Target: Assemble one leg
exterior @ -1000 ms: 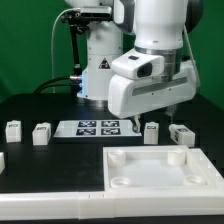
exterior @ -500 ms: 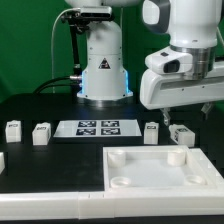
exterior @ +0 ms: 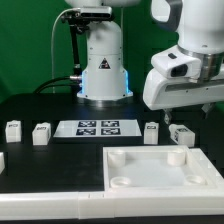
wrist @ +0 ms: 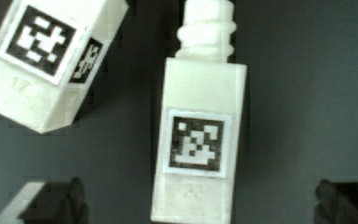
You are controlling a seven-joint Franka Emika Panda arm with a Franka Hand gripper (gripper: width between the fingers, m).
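My gripper moves lower before it closes on the tagged leg (exterior: 181, 135) (wrist: 199, 150), since its fingers are still above the leg.
Several small white tagged legs stand in a row on the black table. Two are at the exterior view's left (exterior: 13, 128) (exterior: 41, 133) and two at its right (exterior: 151, 133) (exterior: 181, 133). My gripper (exterior: 186, 112) hangs open just above the right pair and holds nothing. In the wrist view one leg (wrist: 197, 120) lies between the dark fingertips (wrist: 51, 200), tag up, with its peg end pointing away. My gripper (wrist: 197, 200) is spread wide on both sides of it, not touching. A second leg (wrist: 51, 65) lies beside it.
The marker board (exterior: 97, 127) lies at the middle of the table. The large flat white panel (exterior: 160, 168) with round corner sockets fills the front right. The robot base (exterior: 100, 70) stands behind. Another white part shows at the left edge (exterior: 2, 158).
The arm has swung to the exterior view's right, from over the marker board's right end to over the right pair of legs. The parts have not moved.
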